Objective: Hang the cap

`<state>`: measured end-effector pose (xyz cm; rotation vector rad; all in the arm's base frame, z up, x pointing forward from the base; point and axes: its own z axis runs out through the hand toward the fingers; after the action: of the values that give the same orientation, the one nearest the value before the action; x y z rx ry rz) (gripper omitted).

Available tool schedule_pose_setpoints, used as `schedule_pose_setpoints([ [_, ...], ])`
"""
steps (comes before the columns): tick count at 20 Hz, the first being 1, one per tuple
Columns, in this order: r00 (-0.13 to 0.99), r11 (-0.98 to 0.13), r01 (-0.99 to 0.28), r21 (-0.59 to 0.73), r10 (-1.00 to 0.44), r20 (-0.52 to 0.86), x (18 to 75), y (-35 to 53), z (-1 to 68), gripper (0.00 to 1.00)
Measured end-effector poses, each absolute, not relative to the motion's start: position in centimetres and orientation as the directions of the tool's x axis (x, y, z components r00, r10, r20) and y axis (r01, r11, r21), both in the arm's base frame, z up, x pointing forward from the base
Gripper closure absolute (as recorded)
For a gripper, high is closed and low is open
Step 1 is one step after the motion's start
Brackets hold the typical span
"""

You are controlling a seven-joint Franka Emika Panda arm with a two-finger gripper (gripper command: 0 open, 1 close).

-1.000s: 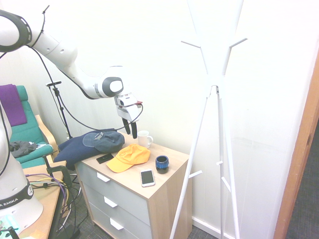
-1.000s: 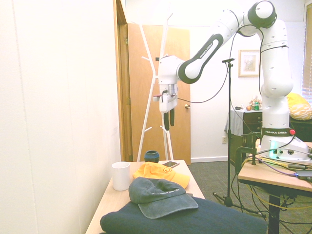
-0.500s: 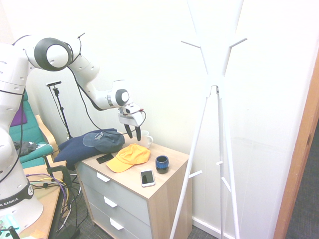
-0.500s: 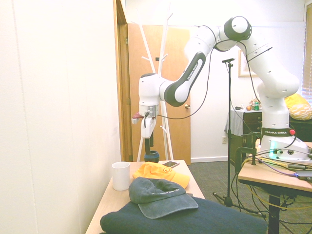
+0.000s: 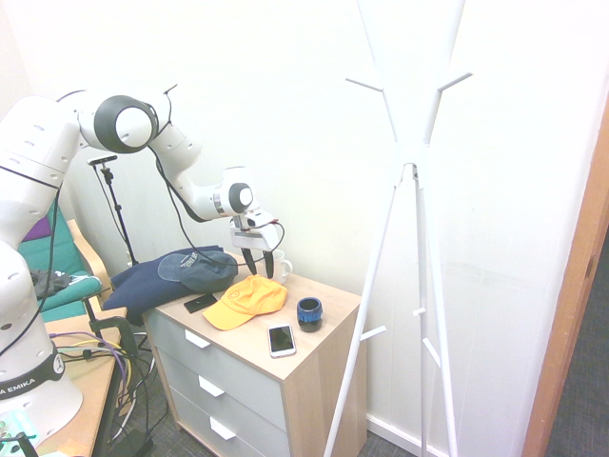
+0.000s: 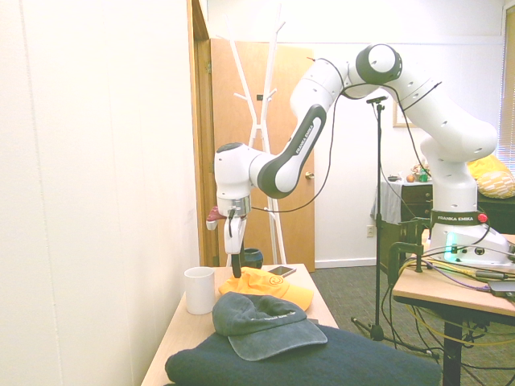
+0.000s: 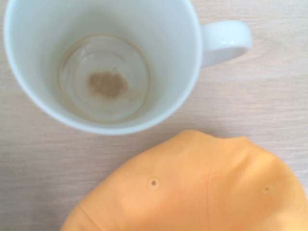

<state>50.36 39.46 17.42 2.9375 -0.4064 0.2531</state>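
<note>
The cap's brim [image 6: 298, 297] lies low against the dresser while the cap's soft crown stands up, so my gripper will next grab the cap by the top [image 6: 236, 279] of the crown.
The yellow-orange cap [image 5: 245, 300] lies crown up on the wooden dresser top [image 5: 328, 338], its brim toward the front edge. In the second exterior view the cap [image 6: 265, 287] shows its small emblem. My gripper [image 5: 261, 269] hangs just above the cap's rear edge, in front of the white mug [image 5: 282, 266]. Its two dark fingers point down and stand apart with nothing between them. The wrist view looks straight down on the cap's crown [image 7: 192, 187] and into the mug [image 7: 103, 62]. The white coat rack [image 5: 409, 162] stands to the right of the dresser.
A navy cap with a grey brim [image 5: 195, 269] rests on a dark blue garment [image 5: 143, 286] at the dresser's left end. A small blue cup [image 5: 308, 312] and a phone [image 5: 281, 339] lie right of the yellow cap. A green chair [image 5: 57, 257] stands at the left.
The arm has swung in and lowered: the gripper came down from well above the dresser to just over the yellow cap's rear edge, beside the mug. Nothing on the dresser moved.
</note>
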Motion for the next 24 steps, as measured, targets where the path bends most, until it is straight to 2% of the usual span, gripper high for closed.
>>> schedule_pose_setpoints([
  [24, 0.945, -0.937, -0.296, 0.185, -0.260, 0.198, 50.1, 38.3, 16.4, 1.00],
])
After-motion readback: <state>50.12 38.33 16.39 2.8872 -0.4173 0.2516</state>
